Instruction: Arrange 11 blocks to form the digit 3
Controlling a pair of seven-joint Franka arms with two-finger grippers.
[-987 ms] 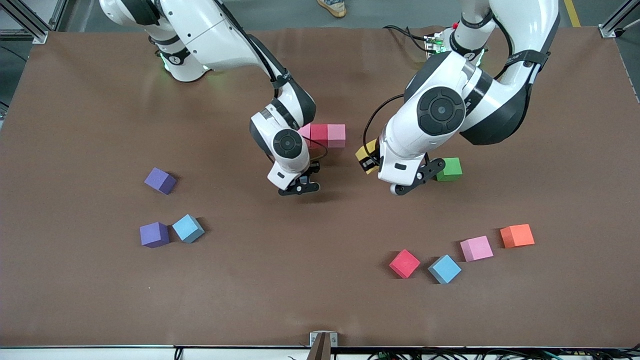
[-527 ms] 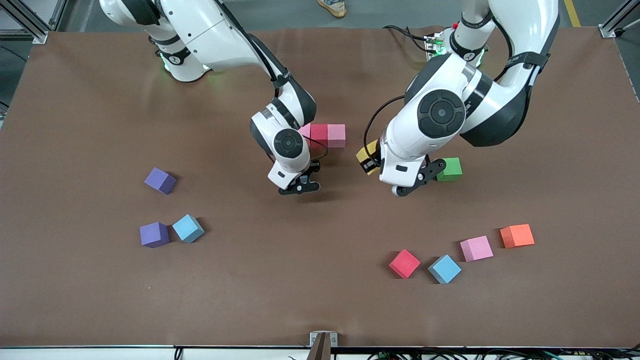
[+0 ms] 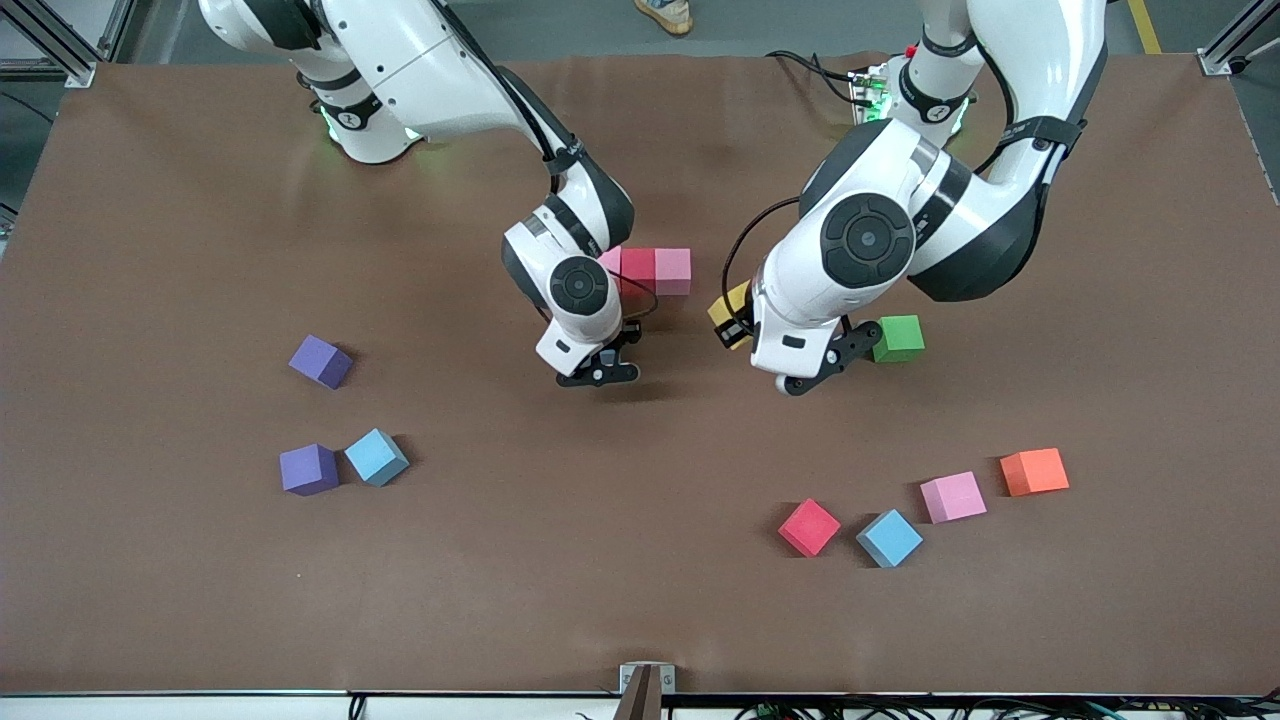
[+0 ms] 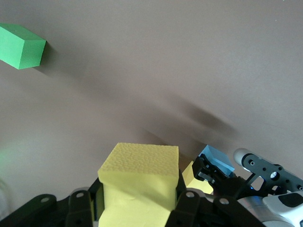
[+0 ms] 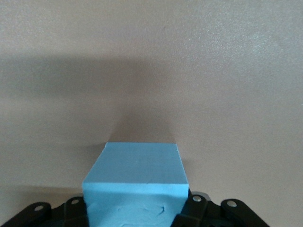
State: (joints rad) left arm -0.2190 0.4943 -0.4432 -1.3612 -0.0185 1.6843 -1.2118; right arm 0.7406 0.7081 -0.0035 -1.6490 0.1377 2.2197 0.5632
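Note:
I should let go of the light blue block with my right gripper now, because the light blue block's lower edge (image 5: 142,143) meets its shadow on the tabletop.
My left gripper (image 4: 138,198) is shut on a yellow block (image 4: 142,165), which shows in the front view as the yellow block (image 3: 727,312) high above the table, beside the green block (image 3: 899,338). My right gripper (image 5: 136,208) is shut on a light blue block (image 5: 137,175), low over bare table next to a row of pink (image 3: 673,270), red (image 3: 638,268) and a part-hidden pink block (image 3: 610,262). The arm hides that blue block in the front view. The left wrist view shows a second yellow piece (image 4: 198,178) by it.
Loose cubes lie nearer the front camera: two purple (image 3: 320,361) (image 3: 308,469) and a light blue (image 3: 376,457) toward the right arm's end; red (image 3: 809,527), light blue (image 3: 889,538), pink (image 3: 953,497) and the orange cube (image 3: 1034,471) toward the left arm's end.
The left arm has sunk slightly with the yellow block. The right arm has hardly moved. Both grips are unchanged.

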